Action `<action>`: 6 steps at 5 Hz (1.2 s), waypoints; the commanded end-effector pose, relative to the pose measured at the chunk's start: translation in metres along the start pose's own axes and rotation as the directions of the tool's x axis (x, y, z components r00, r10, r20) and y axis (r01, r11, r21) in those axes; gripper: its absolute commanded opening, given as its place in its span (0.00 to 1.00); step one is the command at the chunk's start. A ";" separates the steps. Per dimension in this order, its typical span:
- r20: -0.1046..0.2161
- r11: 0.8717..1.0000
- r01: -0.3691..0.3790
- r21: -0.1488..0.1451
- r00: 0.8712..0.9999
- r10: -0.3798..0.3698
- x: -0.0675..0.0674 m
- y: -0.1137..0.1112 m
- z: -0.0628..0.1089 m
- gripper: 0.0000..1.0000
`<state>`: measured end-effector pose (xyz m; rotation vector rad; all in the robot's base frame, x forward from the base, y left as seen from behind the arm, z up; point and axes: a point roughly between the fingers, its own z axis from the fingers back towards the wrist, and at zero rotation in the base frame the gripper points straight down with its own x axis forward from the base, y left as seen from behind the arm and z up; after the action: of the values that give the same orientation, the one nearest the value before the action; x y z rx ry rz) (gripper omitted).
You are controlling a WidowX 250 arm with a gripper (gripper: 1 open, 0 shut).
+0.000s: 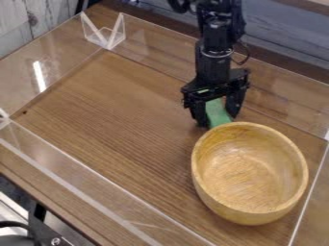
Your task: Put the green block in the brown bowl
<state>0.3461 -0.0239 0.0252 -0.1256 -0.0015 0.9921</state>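
Observation:
The green block's loose end should be free to point into the brown bowl (249, 171), so my gripper should grab the block by its long sides next.
The green block (218, 113) lies on the wooden table just behind the far rim of the brown bowl (249, 171), which sits at the right front and holds nothing. My black gripper (214, 108) hangs straight down over the block, open, with one finger on each side of the green bar and its tips low, near the table. The fingers hide part of the block. Whether the pads touch it cannot be told.
Low clear acrylic walls (52, 159) fence the wooden table on the left and front. A small clear folded stand (103, 34) sits at the far left corner. The brown bowl's rim lies close to my gripper's right finger.

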 end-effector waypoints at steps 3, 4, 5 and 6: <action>0.067 0.995 -0.093 -0.046 0.993 0.096 0.006 -0.023 0.008 1.00; 0.074 0.996 -0.078 -0.045 0.994 0.082 0.013 -0.029 0.009 0.00; 0.079 0.997 -0.060 -0.043 0.995 0.063 0.017 -0.027 0.014 1.00; 0.082 0.998 -0.048 -0.040 0.995 0.052 0.022 -0.026 0.015 1.00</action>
<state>0.3682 -0.0211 0.0234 -0.0916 -0.0389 1.0456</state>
